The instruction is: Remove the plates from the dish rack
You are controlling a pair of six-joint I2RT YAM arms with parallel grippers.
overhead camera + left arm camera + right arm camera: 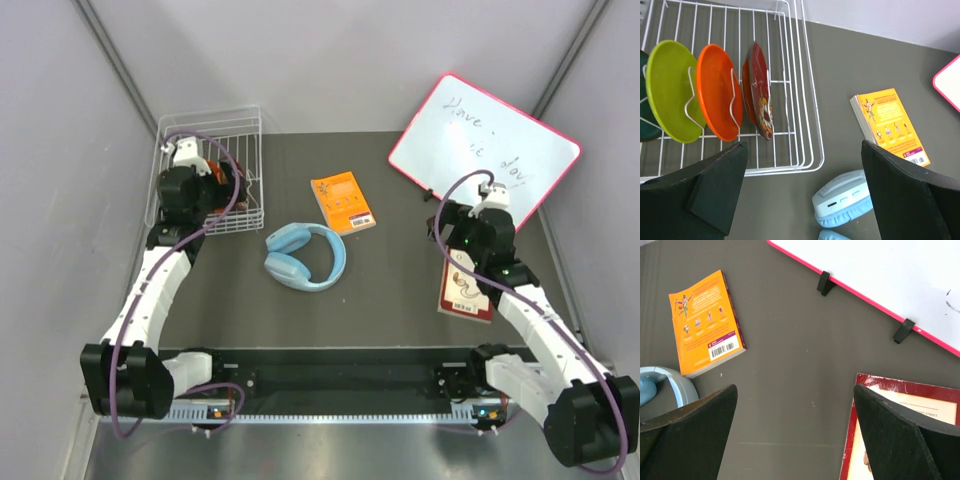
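Note:
The left gripper grabs the dark red patterned plate by its rim next, to unload it from the dish rack [792,105].
The white wire dish rack [807,107] stands at the table's far left [250,130]. Several plates stand upright between its tines: a dark red patterned one [760,92], an orange one [715,95], a yellow-green one [670,90], and a teal one [646,127] cut off by the frame's left edge. My left gripper [802,192] is open and empty, above the rack's near right corner, to the right of the red plate [200,190]. My right gripper [795,435] is open and empty over bare table at the right [478,232].
Light blue headphones [305,256] lie mid-table, just below the rack's corner [845,200]. An orange book [343,202] lies beyond them. A pink-framed whiteboard [485,150] leans at the back right. A red book [890,410] lies under my right arm.

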